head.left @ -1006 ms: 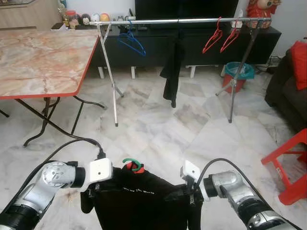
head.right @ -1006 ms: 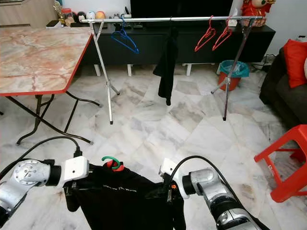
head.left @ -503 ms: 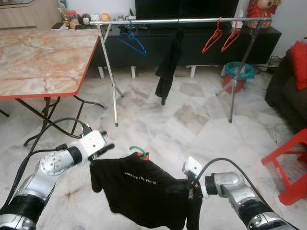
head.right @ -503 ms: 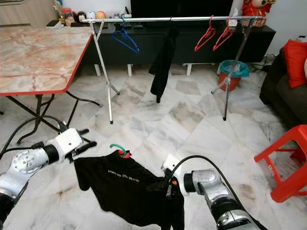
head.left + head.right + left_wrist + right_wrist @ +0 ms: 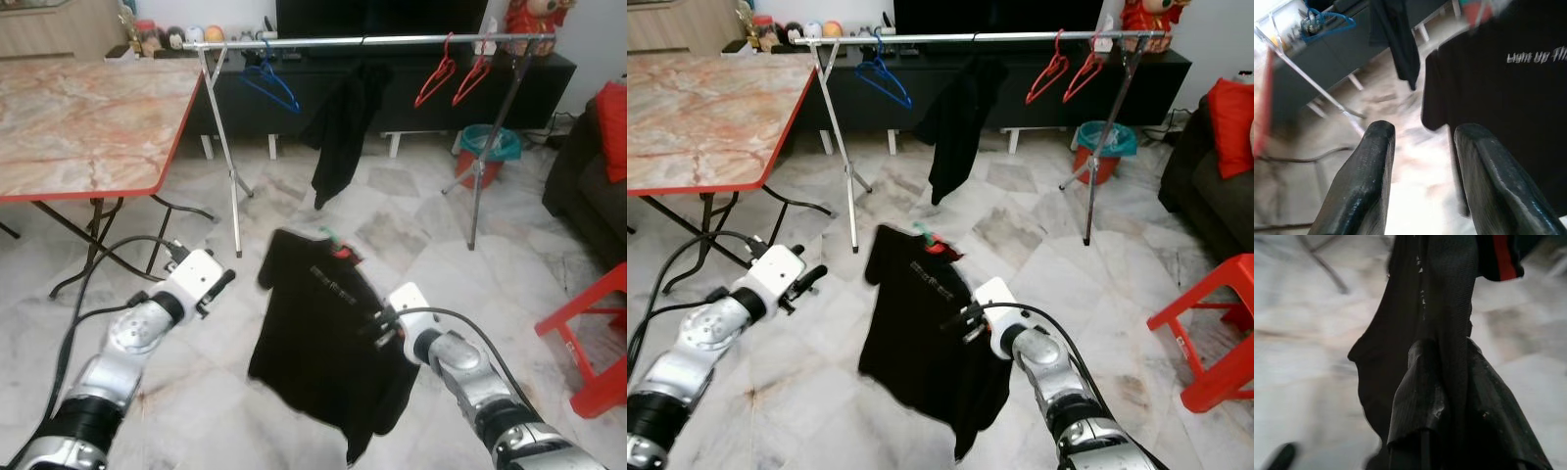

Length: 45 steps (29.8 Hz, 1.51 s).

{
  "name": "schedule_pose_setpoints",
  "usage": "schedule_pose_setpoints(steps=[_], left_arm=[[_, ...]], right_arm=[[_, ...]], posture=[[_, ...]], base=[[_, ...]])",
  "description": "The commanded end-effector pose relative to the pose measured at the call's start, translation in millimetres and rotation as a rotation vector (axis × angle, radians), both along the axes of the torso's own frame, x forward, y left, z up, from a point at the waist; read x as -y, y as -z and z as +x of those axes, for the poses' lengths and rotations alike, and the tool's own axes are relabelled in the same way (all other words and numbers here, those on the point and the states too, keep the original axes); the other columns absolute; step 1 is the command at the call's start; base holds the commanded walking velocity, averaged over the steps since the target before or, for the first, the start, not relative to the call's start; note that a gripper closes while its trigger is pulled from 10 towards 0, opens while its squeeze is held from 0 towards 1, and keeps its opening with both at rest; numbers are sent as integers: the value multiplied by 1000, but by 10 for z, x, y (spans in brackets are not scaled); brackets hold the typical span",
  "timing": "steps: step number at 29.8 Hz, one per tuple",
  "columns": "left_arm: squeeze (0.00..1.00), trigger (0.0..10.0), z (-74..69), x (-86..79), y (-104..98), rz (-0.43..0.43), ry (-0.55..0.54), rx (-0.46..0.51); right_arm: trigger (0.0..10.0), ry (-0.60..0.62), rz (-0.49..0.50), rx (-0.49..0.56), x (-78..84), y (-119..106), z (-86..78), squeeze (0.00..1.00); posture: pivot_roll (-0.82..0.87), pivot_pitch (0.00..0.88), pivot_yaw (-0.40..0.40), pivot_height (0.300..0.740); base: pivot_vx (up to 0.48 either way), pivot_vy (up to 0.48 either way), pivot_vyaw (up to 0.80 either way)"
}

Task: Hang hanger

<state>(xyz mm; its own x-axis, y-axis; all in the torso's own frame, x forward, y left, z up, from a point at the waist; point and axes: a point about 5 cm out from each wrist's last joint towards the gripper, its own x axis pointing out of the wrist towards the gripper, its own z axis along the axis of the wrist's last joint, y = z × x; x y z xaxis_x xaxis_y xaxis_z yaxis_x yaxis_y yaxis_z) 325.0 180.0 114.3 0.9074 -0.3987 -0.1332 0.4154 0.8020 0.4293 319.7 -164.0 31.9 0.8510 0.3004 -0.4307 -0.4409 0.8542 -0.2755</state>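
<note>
The black shirt [image 5: 328,333] covers the hanger's arms, and the hanger's green hook [image 5: 330,238] sticks out at the collar, so my left gripper needs to grab the hanger by that hook next.
A black T-shirt [image 5: 318,323] with white lettering sits on a hanger whose green hook [image 5: 330,238] shows at the shirt's red-trimmed collar. My right gripper [image 5: 375,326] is shut on the shirt's shoulder and holds it up, tilted, above the floor; in the right wrist view the black cloth [image 5: 1444,362] is pinched between the fingers. My left gripper [image 5: 223,284] is open and apart from the shirt, to its left; its two fingers [image 5: 1376,161] frame mostly bare floor. The metal rail [image 5: 362,42] stands farther ahead with a black garment [image 5: 338,127] on it.
On the rail hang a blue hanger [image 5: 269,83] and two red hangers [image 5: 436,83]. A marble table [image 5: 88,117] with a red edge stands at the left. A red stool [image 5: 588,333], a teal bin [image 5: 488,147] and a dark sofa [image 5: 588,176] are on the right.
My left gripper has let go of the shirt and drawn aside. My right gripper has raised the shirt up and forward, so it now hangs from that one side. The garment on the rail swings.
</note>
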Motion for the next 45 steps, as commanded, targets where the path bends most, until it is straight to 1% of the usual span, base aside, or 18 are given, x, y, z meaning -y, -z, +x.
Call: schedule_pose_setpoints(steps=[1, 3, 4, 6, 7, 8, 11, 12, 15, 18, 20, 21, 22, 27, 34, 37, 42, 45], left_arm=[[0, 10000, 72, 105, -158, -135, -4, -12], [0, 10000, 116, 219, -201, -204, 9, -45], [0, 10000, 116, 219, -201, -204, 9, -45], [0, 10000, 203, 362, -295, -345, -22, -85], [0, 10000, 203, 362, -295, -345, -22, -85], [0, 10000, 215, 409, -310, -382, -17, -106], [0, 10000, 194, 539, -301, -427, 26, -183], [0, 10000, 159, 641, -293, -462, 56, -229], [0, 10000, 97, 763, -306, -507, 95, -309], [0, 10000, 93, 775, -325, -533, 79, -348], [0, 10000, 104, 769, -337, -563, 48, -400], [0, 10000, 109, 789, -362, -625, 39, -447], [0, 10000, 109, 801, -373, -651, 39, -461], [0, 10000, 112, 850, -378, -683, 26, -506], [0, 10000, 138, 902, -474, -803, -7, -504], [0, 10000, 133, 932, -458, -821, -43, -549], [0, 10000, 185, 886, -429, -867, -170, -551], [0, 10000, 186, 883, -386, -884, -249, -589]], right_arm=[[0, -24, -107, 110, -86, -116, 87, 0], [0, -27, -159, 140, -130, -99, 76, 0], [0, -27, -159, 140, -130, -99, 76, 0], [0, -28, -234, 169, -200, -45, 46, 0], [0, -28, -234, 169, -200, -45, 46, 0], [0, -36, -246, 173, -225, -33, 37, 0], [0, -30, -260, 198, -266, -27, 27, 0], [0, -25, -273, 216, -277, -34, 30, 0], [0, -19, -288, 244, -301, -44, 35, 0], [0, -8, -299, 254, -322, -49, 44, 0], [0, -20, -341, 286, -351, -70, 61, 0], [0, -29, -357, 303, -375, -85, 73, 0], [0, -30, -356, 304, -381, -87, 75, 0], [0, -54, -374, 319, -433, -111, 96, 0], [0, -116, -366, 344, -530, -139, 99, 0], [0, -140, -381, 365, -578, -141, 92, 0], [0, -168, -384, 371, -637, -119, 67, 0], [0, -163, -381, 368, -662, -103, 56, 0]], posture=[[53, 0, 19, 740], [49, 0, 20, 740], [49, 0, 20, 740], [54, 0, 19, 740], [54, 0, 19, 740], [54, 0, 19, 740], [57, 0, 20, 740], [53, 0, 23, 740], [55, 0, 24, 740], [55, 0, 24, 740], [66, 0, 24, 740], [66, 0, 24, 740], [66, 0, 24, 740], [76, 0, 23, 740], [76, 0, 23, 740], [74, 0, 26, 740], [75, 0, 26, 740], [75, 0, 26, 740]], base=[[0, 0, 0], [0, 0, 0], [0, 0, 0], [0, 0, 0], [0, 0, 0], [0, 0, 0], [0, 0, 0], [0, 0, 0], [0, 0, 0], [0, 0, 0], [0, 0, 0], [0, 0, 0], [0, 0, 0], [0, 0, 0], [0, 0, 0], [0, 0, 0], [0, 0, 0], [0, 0, 0]])
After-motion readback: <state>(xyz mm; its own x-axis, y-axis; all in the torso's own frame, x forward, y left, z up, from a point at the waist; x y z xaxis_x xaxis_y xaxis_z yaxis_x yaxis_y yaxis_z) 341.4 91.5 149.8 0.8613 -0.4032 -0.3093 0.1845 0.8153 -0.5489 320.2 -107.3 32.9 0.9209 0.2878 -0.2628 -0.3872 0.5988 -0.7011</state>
